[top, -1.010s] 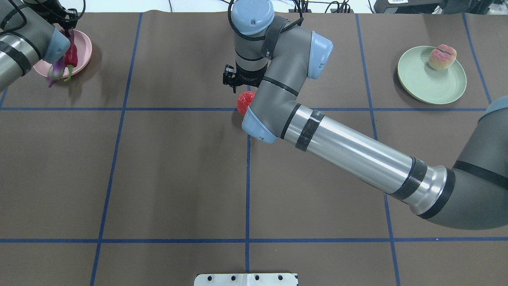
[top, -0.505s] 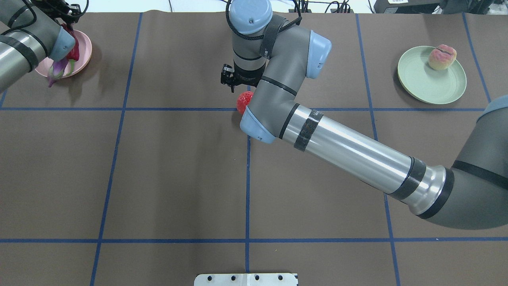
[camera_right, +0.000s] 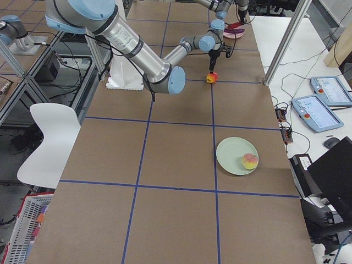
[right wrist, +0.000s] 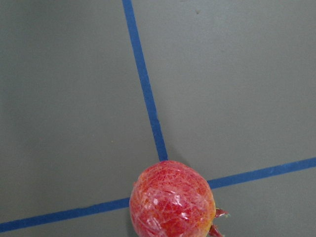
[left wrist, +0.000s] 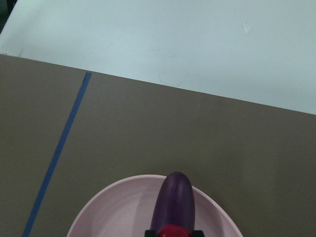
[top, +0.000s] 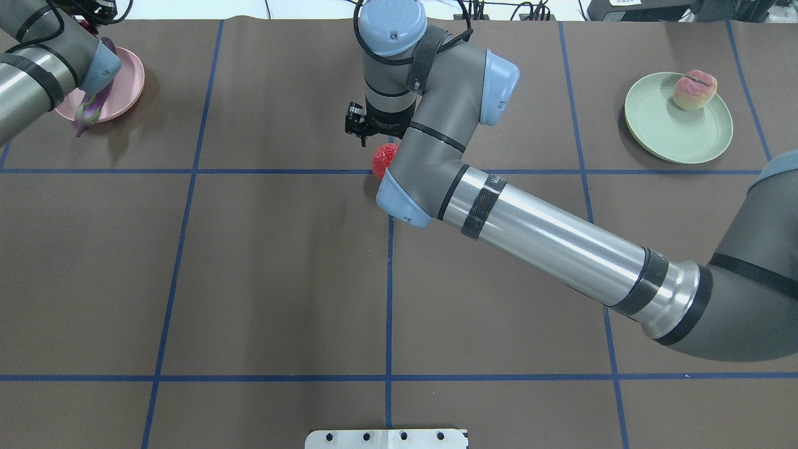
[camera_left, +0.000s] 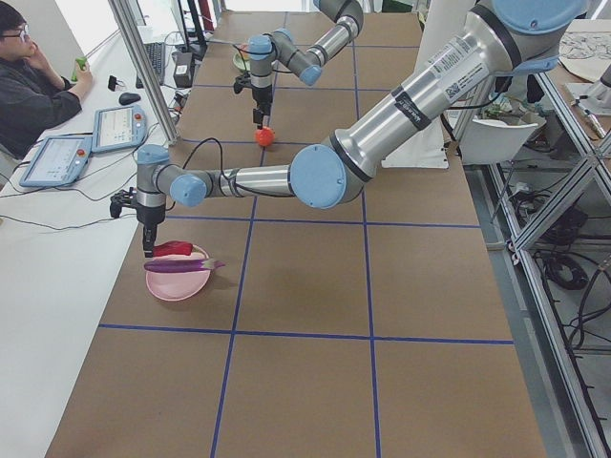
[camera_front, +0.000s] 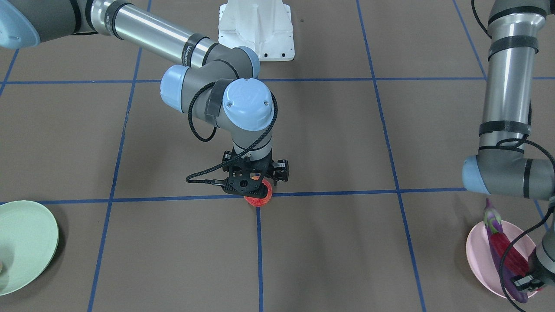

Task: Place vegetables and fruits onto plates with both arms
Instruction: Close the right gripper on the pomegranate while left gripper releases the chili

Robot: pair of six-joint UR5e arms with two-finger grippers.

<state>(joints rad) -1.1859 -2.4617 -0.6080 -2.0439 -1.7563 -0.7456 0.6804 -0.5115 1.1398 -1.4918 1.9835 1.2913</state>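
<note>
My right gripper grabs the mottled orange-red fruit by its round body [camera_front: 262, 199] next, to set the fruit on the green plate [camera_front: 31, 239].
The purple eggplant [camera_front: 494, 225] lies across the pink plate [camera_front: 476, 256], with the red chili pepper [camera_front: 505, 250] held above the plate. My left gripper [camera_front: 527, 284] is at their far end, and its fingers hold the chili's tip [left wrist: 172, 231]. The pomegranate-like fruit [camera_front: 259, 198] sits on the mat where two blue lines cross. My right gripper [camera_front: 256, 188] hangs right over it, open, with no finger showing in the right wrist view. The peach [top: 694, 89] lies on the green plate [top: 661, 131].
The white base block [camera_front: 256, 30] stands at the robot's side of the table. My right arm's long forearm [top: 548, 243] reaches across the middle of the mat. An operator [camera_left: 33, 76] sits with tablets beyond the far table edge.
My left arm has moved toward the table's far left corner, carrying the chili toward the far edge of the pink plate. My right gripper has shifted slightly left over the pomegranate.
</note>
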